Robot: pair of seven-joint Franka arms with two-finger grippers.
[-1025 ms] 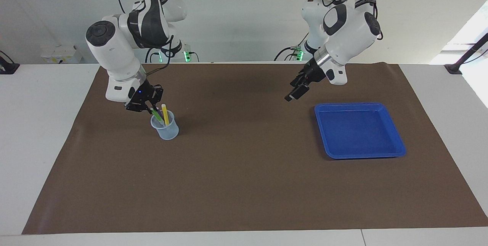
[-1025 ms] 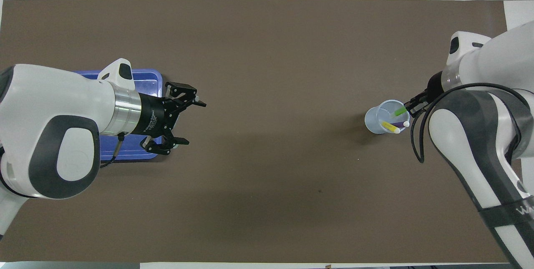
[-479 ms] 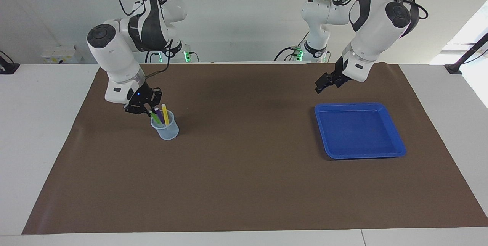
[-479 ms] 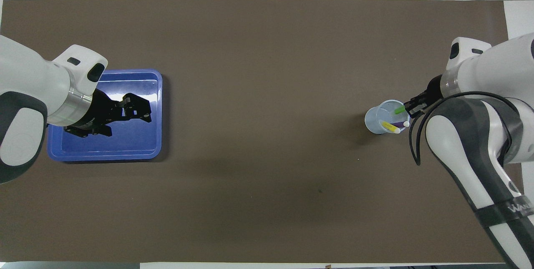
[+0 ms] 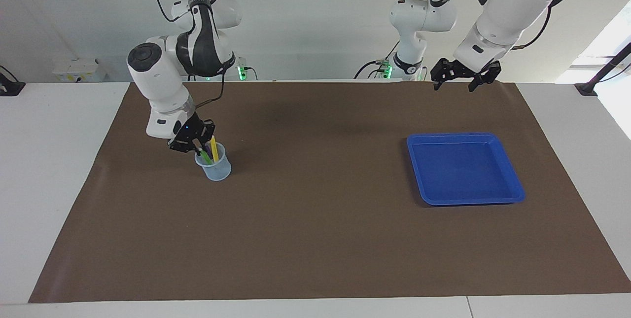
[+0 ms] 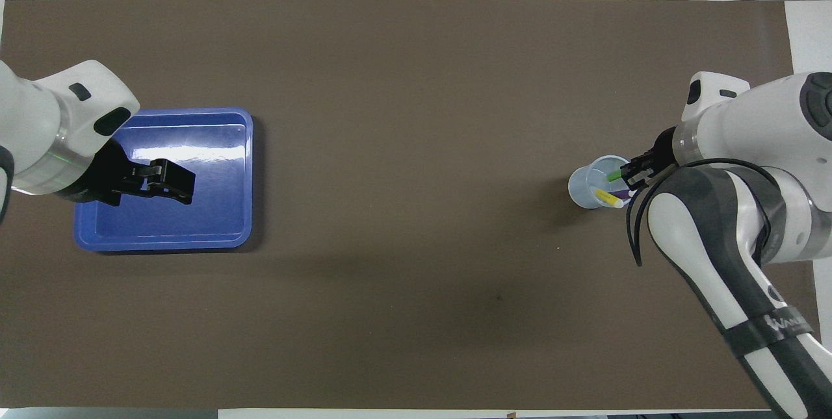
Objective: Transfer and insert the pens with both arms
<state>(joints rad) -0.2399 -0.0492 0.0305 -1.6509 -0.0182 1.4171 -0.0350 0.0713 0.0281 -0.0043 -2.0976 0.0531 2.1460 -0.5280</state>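
I need to open my right gripper now, because the green pen's lower end (image 6: 612, 177) is inside the translucent cup's rim (image 6: 586, 171).
A pale translucent cup (image 5: 217, 170) stands on the brown mat toward the right arm's end; it also shows in the overhead view (image 6: 583, 193). The yellow pen (image 5: 213, 148) and the purple pen (image 5: 207, 152) stand in it. My right gripper (image 5: 196, 144) is just over the cup's rim, shut on the top of the green pen (image 5: 204, 157), whose lower end is in the cup. In the overhead view the green pen (image 6: 614, 175) sticks out of the right gripper (image 6: 629, 171). My left gripper (image 5: 456, 84) is open, empty and raised high.
An empty blue tray (image 5: 463, 200) lies on the mat toward the left arm's end; in the overhead view the left gripper (image 6: 179, 182) shows over this tray (image 6: 162, 241). The white bases of my two arms, with green lights, stand at the robots' edge.
The left arm has lifted and swung back from the middle of the mat toward the tray end. The right gripper has sunk a little toward the cup with the green pen.
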